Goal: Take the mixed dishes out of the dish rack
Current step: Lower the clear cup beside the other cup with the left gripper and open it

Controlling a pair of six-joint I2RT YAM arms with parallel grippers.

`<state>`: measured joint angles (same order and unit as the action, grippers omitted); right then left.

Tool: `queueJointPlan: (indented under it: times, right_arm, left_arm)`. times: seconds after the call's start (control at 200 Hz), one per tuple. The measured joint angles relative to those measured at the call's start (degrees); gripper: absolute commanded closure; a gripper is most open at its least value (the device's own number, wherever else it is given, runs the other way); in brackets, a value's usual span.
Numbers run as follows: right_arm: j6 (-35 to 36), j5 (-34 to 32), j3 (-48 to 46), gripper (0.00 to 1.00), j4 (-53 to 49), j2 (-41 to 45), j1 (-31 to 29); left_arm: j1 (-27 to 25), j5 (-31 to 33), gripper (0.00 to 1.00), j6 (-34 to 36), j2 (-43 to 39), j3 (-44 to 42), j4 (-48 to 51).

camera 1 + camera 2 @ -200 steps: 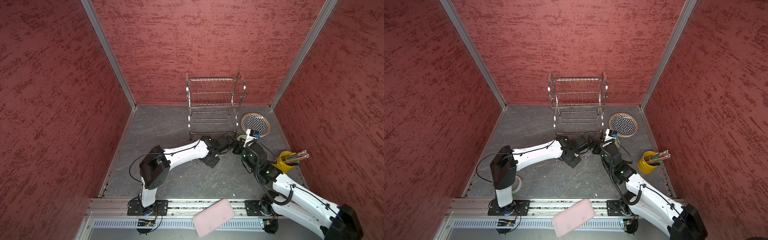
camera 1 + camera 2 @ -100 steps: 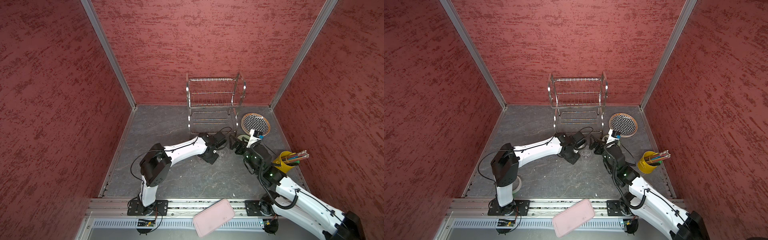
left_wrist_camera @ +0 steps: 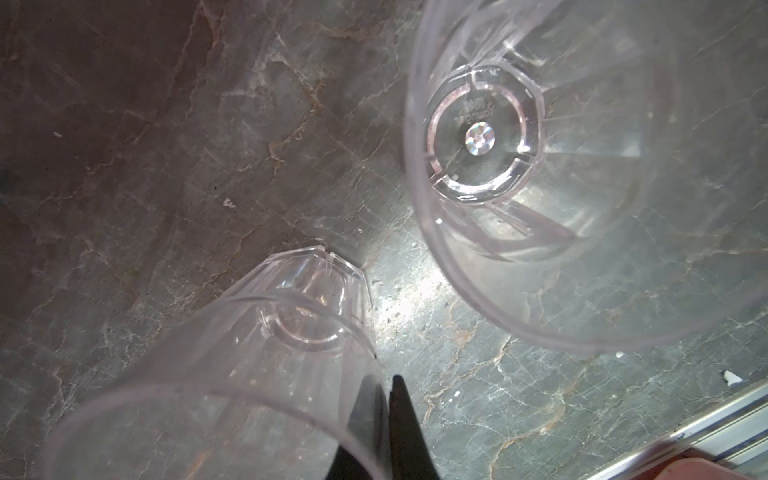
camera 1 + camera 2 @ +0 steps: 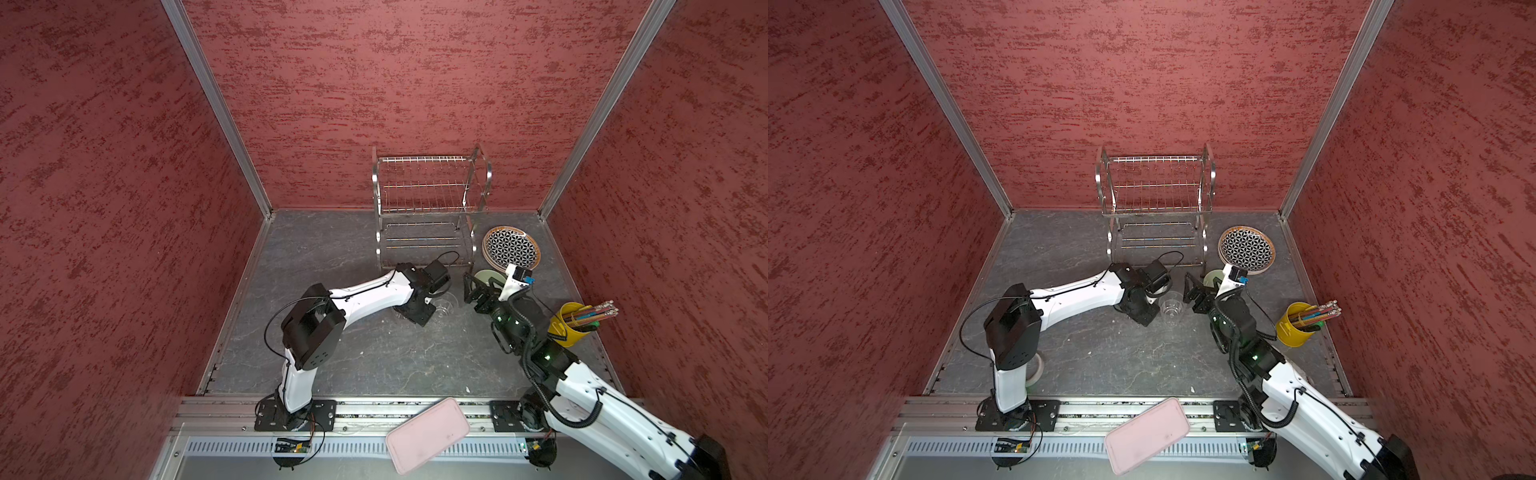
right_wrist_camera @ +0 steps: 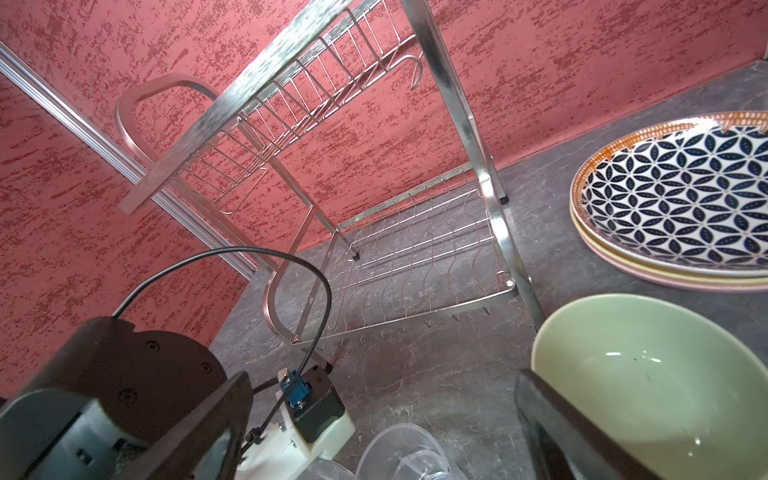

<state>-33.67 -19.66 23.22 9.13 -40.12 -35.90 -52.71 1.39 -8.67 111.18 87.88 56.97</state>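
I will open my left gripper. The clear cup's base is at the flat grey floor, with the second cup beside it.
The dish rack (image 4: 428, 208) (image 4: 1154, 203) (image 5: 374, 208) stands empty at the back wall. In the left wrist view my left gripper (image 3: 384, 382) is shut on the wall of a clear cup (image 3: 249, 353), one finger inside and one outside. The cup's base is close to the grey floor. A second clear cup (image 3: 540, 166) (image 4: 1171, 307) (image 4: 446, 305) stands upright beside it. My right gripper (image 4: 473, 291) (image 4: 1194, 291) (image 5: 386, 415) is open and holds nothing. It sits between that cup and the pale green bowl (image 4: 486, 277) (image 5: 648, 374).
The geometric plate (image 4: 511, 248) (image 4: 1246, 249) (image 5: 681, 199) tops a stack right of the rack, with yellow and pink rims under it. A yellow cup of sticks (image 4: 569, 328) stands at the right wall. A pink tray (image 4: 428, 432) lies across the front rail.
My right arm has pulled back to the right, away from the left gripper, with its jaws still wide. The left wrist has shifted slightly toward the rack, still shut on its cup.
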Motion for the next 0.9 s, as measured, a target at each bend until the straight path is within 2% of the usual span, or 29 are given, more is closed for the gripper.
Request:
queueJointPlan:
  times: [0.185,0.406,0.752,0.902]
  right_arm:
    - [0.0,-0.15,0.0,0.01,-0.02,0.02,0.0]
    - [0.0,-0.35,0.0,0.02,-0.28,0.04,0.0]
    - [0.02,-0.55,0.02,0.01,-0.87,0.04,0.0]
    - [0.02,-0.57,0.02,0.01,-1.22,0.02,0.0]
  left_arm:
    - [0.09,-0.02,0.96,0.17,0.09,0.11,0.0]
    - [0.09,0.04,0.71,0.5,0.22,0.11,-0.15]
    - [0.11,0.22,0.67,0.37,0.11,0.11,-0.5]
    - [0.11,0.22,0.61,0.09,-1.4,0.07,-1.09]
